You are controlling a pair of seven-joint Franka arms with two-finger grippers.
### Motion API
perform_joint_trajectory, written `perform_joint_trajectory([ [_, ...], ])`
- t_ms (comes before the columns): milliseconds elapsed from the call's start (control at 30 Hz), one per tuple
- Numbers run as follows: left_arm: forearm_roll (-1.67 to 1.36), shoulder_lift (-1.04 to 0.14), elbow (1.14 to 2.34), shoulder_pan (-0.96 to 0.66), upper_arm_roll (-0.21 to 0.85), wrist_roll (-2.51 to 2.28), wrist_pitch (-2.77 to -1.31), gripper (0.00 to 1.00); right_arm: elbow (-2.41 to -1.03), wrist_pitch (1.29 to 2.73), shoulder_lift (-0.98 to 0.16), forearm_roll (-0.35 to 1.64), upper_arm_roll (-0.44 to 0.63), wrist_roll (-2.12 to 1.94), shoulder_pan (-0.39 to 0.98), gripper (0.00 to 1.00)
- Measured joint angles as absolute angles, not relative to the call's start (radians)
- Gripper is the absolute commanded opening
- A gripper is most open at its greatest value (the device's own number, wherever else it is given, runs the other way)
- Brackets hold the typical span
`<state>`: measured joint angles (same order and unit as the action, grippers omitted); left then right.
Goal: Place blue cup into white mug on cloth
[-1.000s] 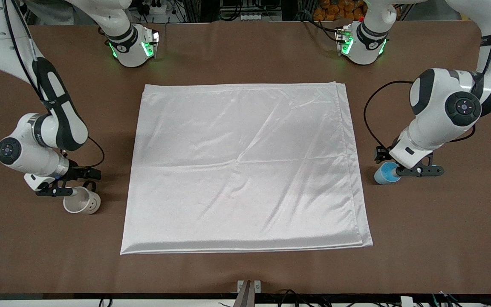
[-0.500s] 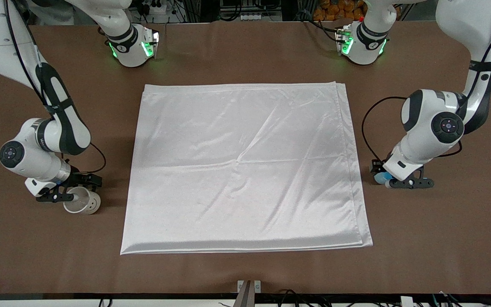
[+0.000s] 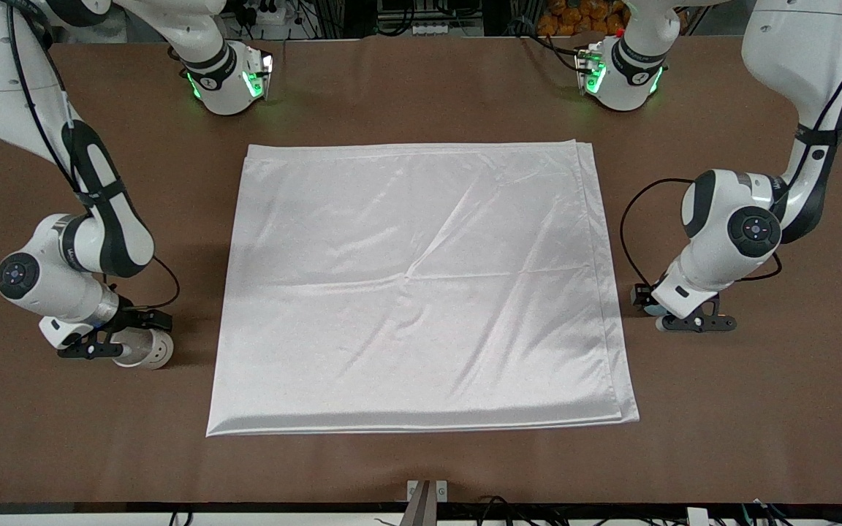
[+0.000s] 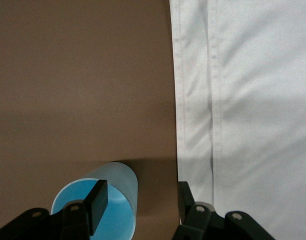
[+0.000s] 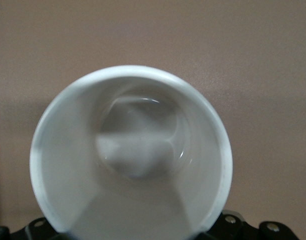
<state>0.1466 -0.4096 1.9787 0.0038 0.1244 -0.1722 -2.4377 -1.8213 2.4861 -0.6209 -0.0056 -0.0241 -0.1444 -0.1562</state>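
My right gripper's open fingers stand around the white mug (image 5: 130,160) below its rim (image 5: 131,71), so it is now time to close on the mug.
The white mug (image 3: 149,352) stands on the bare table beside the cloth (image 3: 421,292), toward the right arm's end. My right gripper (image 3: 114,345) is down at the mug, whose cream inside fills the right wrist view (image 5: 133,150). The blue cup (image 3: 653,311) stands on the bare table beside the cloth toward the left arm's end, mostly hidden under my left gripper (image 3: 684,320). In the left wrist view the left gripper (image 4: 140,197) is open. One finger (image 4: 98,202) is inside the cup (image 4: 118,182) and the other is outside, next to the cloth's edge (image 4: 193,125).
The brown table (image 3: 421,95) surrounds the cloth. The two arm bases (image 3: 231,80) stand along its edge farthest from the front camera. A small metal bracket (image 3: 427,491) sits at the table's nearest edge.
Both grippers have come down. The left gripper has lowered over the blue cup and now covers most of it. The right gripper has lowered to the white mug.
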Motion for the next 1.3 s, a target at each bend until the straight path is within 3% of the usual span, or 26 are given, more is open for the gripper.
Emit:
perform_joint_trajectory([
  [233, 0.147, -0.431, 1.978, 0.004, 0.125, -0.172, -2.447, 0.64, -1.816, 2.486, -0.625, -0.006, -0.024, -0.145, -0.156, 0.23],
  [267, 0.147, -0.432, 1.977, 0.004, 0.125, -0.172, -2.448, 0.64, -1.815, 2.486, -0.625, -0.006, -0.024, -0.145, -0.156, 0.16],
  [400, 0.147, -0.433, 1.977, 0.007, 0.124, -0.172, -2.449, 0.64, -1.815, 2.486, -0.626, -0.005, -0.024, -0.145, -0.156, 0.03],
  [1067, 0.147, -0.42, 1.963, 0.018, 0.127, -0.172, -2.402, 0.65, -1.801, 2.485, -0.628, -0.005, -0.029, -0.145, -0.143, 0.0],
  [1300, 0.147, -0.397, 1.961, 0.018, 0.13, -0.173, -2.359, 0.65, -1.764, 2.419, -0.614, -0.003, -0.03, -0.129, -0.11, 0.0],
])
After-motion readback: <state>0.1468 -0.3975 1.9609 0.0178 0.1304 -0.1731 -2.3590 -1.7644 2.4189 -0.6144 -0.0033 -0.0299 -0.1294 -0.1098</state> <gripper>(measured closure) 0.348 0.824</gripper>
